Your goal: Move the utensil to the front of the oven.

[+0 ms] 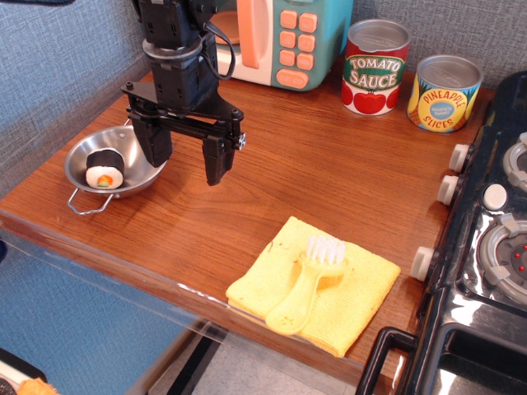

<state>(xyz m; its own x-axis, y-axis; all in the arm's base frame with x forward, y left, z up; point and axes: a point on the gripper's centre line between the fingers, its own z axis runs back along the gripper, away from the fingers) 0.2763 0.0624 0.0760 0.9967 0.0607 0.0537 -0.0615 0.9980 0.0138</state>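
My gripper is to grab the brush by its handle (297, 298) next, so that it can move the brush to the front of the oven (284, 37).
The utensil, a small yellow toy brush (309, 280) with white bristles, lies on a yellow cloth (317, 284) near the table's front edge, handle toward the front. The teal and white toy oven (284, 37) with salmon buttons stands at the back of the table. My gripper (185, 156) hangs open and empty above the wooden table, left of centre, well away from the brush and in front of the oven.
A metal bowl (82, 160) holding a sushi roll (105, 167) sits just left of the gripper. A tomato sauce can (375, 66) and a pineapple slices can (445, 92) stand at the back right. A black stove (486, 247) with white knobs borders the right side.
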